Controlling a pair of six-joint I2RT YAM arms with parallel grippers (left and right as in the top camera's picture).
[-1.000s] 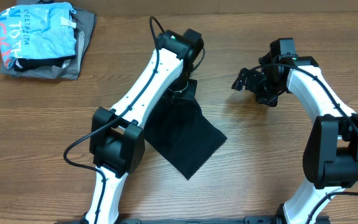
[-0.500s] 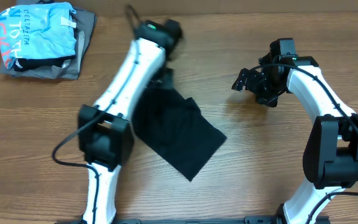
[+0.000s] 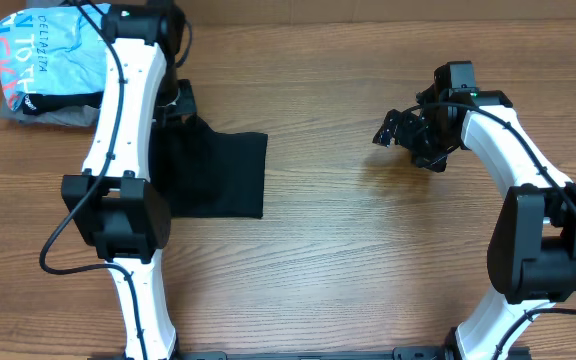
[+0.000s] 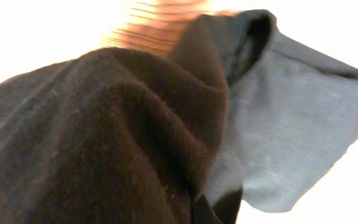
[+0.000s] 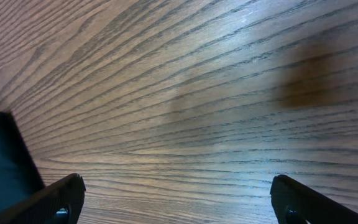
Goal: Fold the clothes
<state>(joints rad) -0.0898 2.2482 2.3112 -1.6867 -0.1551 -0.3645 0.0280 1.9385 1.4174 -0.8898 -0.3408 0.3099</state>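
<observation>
I should move the black T-shirt's lifted corner (image 3: pixel 196 124) (image 4: pixel 185 93) toward the T-shirt's flat outer edge before my left gripper lets go. The corner still hangs short of that edge.
The black T-shirt (image 3: pixel 216 175) lies folded into a rough rectangle on the left of the table, with its upper left corner lifted. My left gripper (image 3: pixel 177 101) is shut on that corner, just right of the clothes pile. In the left wrist view black fabric (image 4: pixel 104 137) covers much of the frame and hides the jaws, with bright table showing around it. My right gripper (image 3: pixel 396 130) hangs open and empty over bare wood at the right. Its two fingertips (image 5: pixel 179 205) are spread wide apart in the right wrist view.
A pile of folded clothes sits at the back left corner: a light blue printed shirt (image 3: pixel 58 45) on top of a grey garment (image 3: pixel 133 55). The left arm (image 3: pixel 118 150) stretches along the shirt's left edge. A dark edge (image 5: pixel 2 162) shows at the left of the right wrist view.
My left gripper has swung left and back toward the clothes pile, dragging the black T-shirt with it. The shirt has turned from a diamond to a squared rectangle. The right arm has not moved.
</observation>
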